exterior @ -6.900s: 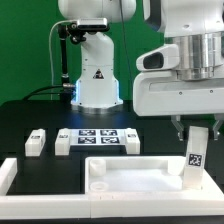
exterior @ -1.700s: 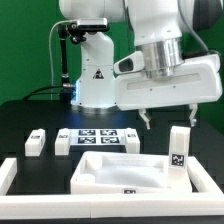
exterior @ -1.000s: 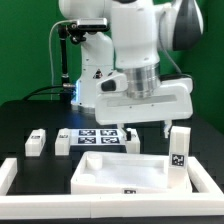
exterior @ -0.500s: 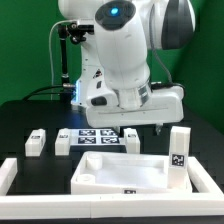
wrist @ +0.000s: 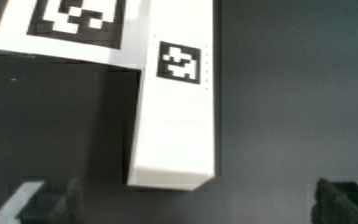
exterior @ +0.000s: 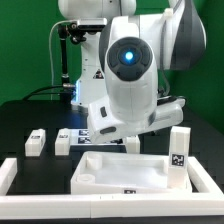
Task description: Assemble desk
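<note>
I need to lower my gripper about 3 cm and move it about 2 cm toward the leg before I close on it. Black table shows between my wide-open fingers and the leg's near end.
The white tabletop (exterior: 120,172), a tray with a raised rim, lies at the front of the black table. One leg (exterior: 179,155) stands upright against its right end in the exterior view. Two more legs (exterior: 36,142) (exterior: 62,143) lie to the left, behind the tabletop. In the wrist view a fourth leg (wrist: 174,110) lies flat beside the marker board (wrist: 66,22), its tag facing up. My gripper (wrist: 190,204) hangs over this leg's end, open, with its dark fingertips (wrist: 30,202) wide to either side and nothing held. In the exterior view the tilted wrist hides the fingers.
White border rails run along the exterior view's left (exterior: 9,176) and front (exterior: 100,214) of the table. The robot's base (exterior: 95,85) stands at the back. The marker board (exterior: 82,136) lies behind the tabletop, partly covered by the arm.
The arm has swung from the exterior view's right toward the middle, turned over and come down behind the tabletop. The jaws have opened wider. The upright leg and tabletop have shifted left.
</note>
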You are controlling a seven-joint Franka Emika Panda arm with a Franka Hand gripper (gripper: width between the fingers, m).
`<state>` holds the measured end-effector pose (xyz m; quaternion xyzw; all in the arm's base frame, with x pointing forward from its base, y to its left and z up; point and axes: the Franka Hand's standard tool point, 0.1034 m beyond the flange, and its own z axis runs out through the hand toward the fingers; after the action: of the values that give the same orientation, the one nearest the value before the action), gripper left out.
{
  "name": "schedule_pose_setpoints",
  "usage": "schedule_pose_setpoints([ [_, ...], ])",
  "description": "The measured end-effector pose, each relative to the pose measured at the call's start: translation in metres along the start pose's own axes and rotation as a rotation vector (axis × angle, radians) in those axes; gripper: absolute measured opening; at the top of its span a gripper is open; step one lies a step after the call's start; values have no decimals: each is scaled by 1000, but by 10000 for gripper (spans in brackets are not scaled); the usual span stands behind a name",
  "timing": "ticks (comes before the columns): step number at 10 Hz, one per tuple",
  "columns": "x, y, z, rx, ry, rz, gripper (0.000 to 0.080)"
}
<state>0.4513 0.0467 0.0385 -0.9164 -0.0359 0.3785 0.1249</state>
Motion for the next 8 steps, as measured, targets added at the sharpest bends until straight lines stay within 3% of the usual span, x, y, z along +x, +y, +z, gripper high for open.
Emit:
schedule_pose_setpoints([
  [1, -1, 0, 3, 5, -74, 0, 649],
  [3, 1, 7, 9, -26, -101, 72, 649],
  [8, 2, 10, 12, -26, -102, 136, 649],
])
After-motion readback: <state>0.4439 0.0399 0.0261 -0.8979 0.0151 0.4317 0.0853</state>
